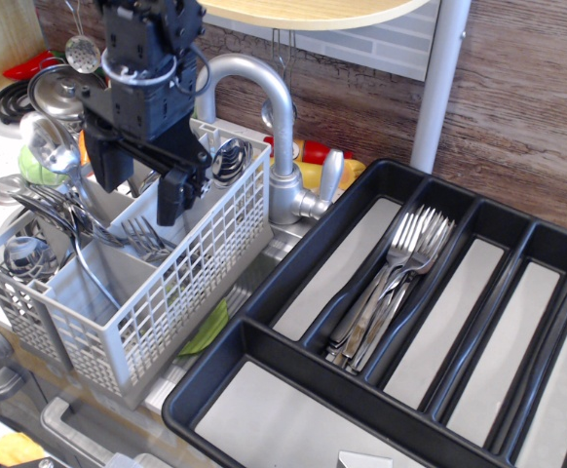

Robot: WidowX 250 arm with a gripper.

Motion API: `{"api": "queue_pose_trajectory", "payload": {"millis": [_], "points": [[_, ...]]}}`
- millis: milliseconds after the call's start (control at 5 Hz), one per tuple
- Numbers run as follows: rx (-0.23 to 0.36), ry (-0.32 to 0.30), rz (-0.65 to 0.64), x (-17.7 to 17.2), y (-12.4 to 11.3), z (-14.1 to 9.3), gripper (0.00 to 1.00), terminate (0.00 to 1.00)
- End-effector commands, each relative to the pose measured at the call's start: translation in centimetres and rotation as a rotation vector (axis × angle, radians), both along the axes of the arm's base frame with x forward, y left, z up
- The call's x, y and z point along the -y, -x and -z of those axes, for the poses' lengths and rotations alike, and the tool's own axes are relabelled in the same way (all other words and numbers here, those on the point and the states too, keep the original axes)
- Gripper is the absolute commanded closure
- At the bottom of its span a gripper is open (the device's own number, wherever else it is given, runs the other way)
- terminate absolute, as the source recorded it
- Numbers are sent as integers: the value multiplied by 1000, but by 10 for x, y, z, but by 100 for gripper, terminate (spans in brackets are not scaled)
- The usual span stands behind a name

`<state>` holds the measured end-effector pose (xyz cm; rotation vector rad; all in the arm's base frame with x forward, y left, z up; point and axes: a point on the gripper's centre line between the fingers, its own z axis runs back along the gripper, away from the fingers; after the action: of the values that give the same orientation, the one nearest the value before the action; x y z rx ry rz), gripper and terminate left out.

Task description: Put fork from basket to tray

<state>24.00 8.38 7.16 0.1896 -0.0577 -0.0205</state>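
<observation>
My gripper grabs the fork by its tined head [146,237] next, to move the silver fork from the basket [181,288] to the black tray.
The light grey lattice basket [181,288] stands at the left, with forks and spoons in its compartments. One fork [147,235] stands in the basket's middle, tines up. My gripper [139,185] hangs open just above the basket, its black fingers [172,196] straddling the middle compartments, holding nothing. The black tray [264,283] fills the right half; several forks [400,268] lie in its second long compartment.
A chrome faucet [274,127] rises right behind the basket, close to my gripper. Steel ladles [45,141] and spoons stick up at the basket's left end. A white pole [437,83] stands behind the tray. A stove top and pot lid lie at the far left.
</observation>
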Motion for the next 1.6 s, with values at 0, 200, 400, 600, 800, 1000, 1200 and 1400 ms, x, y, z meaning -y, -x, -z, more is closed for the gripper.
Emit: {"api": "queue_pose_trajectory", "payload": {"millis": [0,200,400,600,800,1000,1200,1400], "points": [[58,-78,157,-2,1,9,0,0],[38,-61,212,-3,3,21,0,0],[40,-39,231,-8,2,30,0,0],[44,-36,236,-10,-3,34,100,0],[49,-39,234,-10,-3,34,100,0],[35,-32,209,-7,-6,23,100,0],[-18,-46,126,-1,-15,-21,100,0],[-123,-41,-26,10,-24,-69,100,0]]}}
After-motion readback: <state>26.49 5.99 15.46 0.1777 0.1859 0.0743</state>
